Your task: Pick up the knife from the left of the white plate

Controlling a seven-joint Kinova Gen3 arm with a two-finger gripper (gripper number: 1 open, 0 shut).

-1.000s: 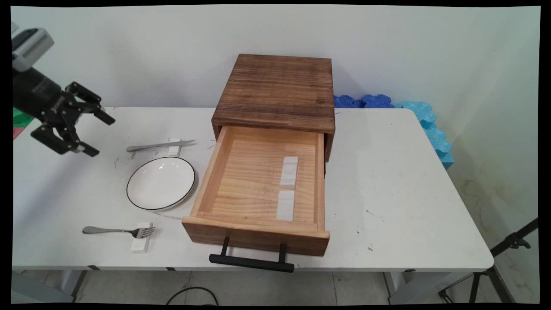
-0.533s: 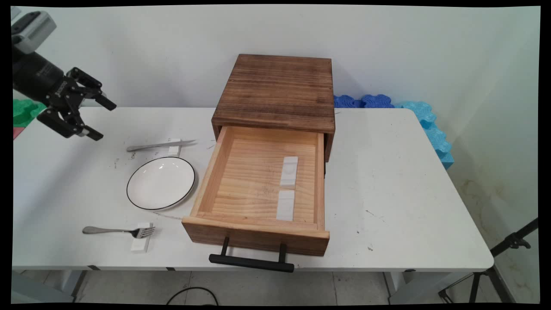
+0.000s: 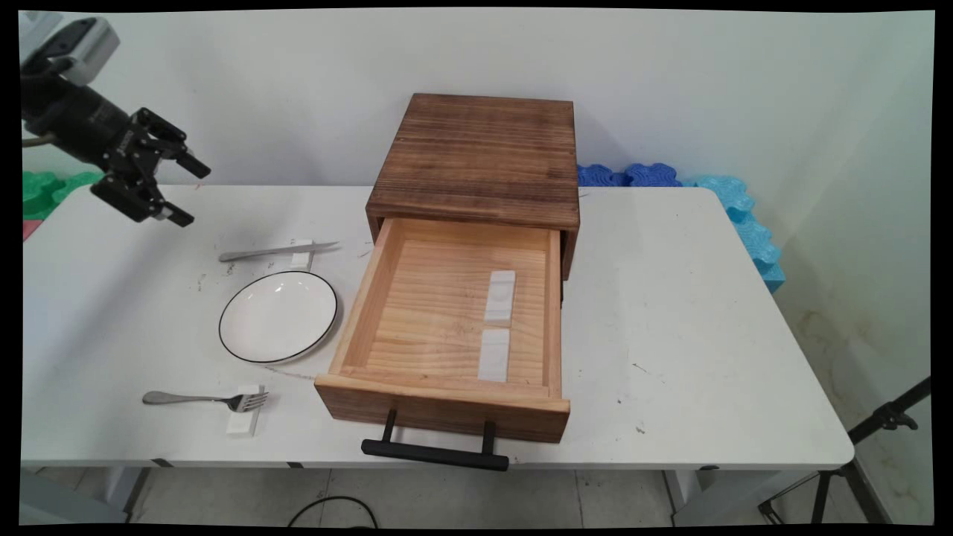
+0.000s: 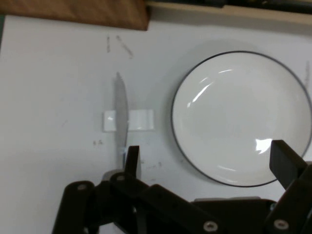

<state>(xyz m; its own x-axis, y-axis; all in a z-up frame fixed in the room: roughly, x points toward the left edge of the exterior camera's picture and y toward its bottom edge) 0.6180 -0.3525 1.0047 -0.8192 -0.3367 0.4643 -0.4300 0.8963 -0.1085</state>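
The silver knife needs to lie across a white block in the open drawer [image 3: 500, 296]. My gripper will next grab the knife by its handle [image 3: 247, 254] for that.
My gripper [image 3: 192, 195] hangs open and empty in the air over the table's far left, up and to the left of a silver knife [image 3: 275, 251]. The knife lies across a small white rest [image 3: 300, 260]. Just nearer than the knife sits a white plate with a black rim [image 3: 278, 316]. In the hand view my gripper [image 4: 209, 161] looks down on the knife [image 4: 120, 112], its rest [image 4: 141, 121] and the plate [image 4: 241, 117]; the left finger [image 4: 132, 158] is over the knife's handle end.
A dark wooden cabinet [image 3: 480, 156] stands mid-table with its drawer [image 3: 372, 298] pulled open; two white blocks [image 3: 500, 296] lie inside. A fork [image 3: 201, 400] rests on a white block [image 3: 244, 420] near the front left. Blue foam pieces [image 3: 737, 216] line the far right.
The gripper has moved right and toward the back of the table, staying open. Nothing on the table has moved.
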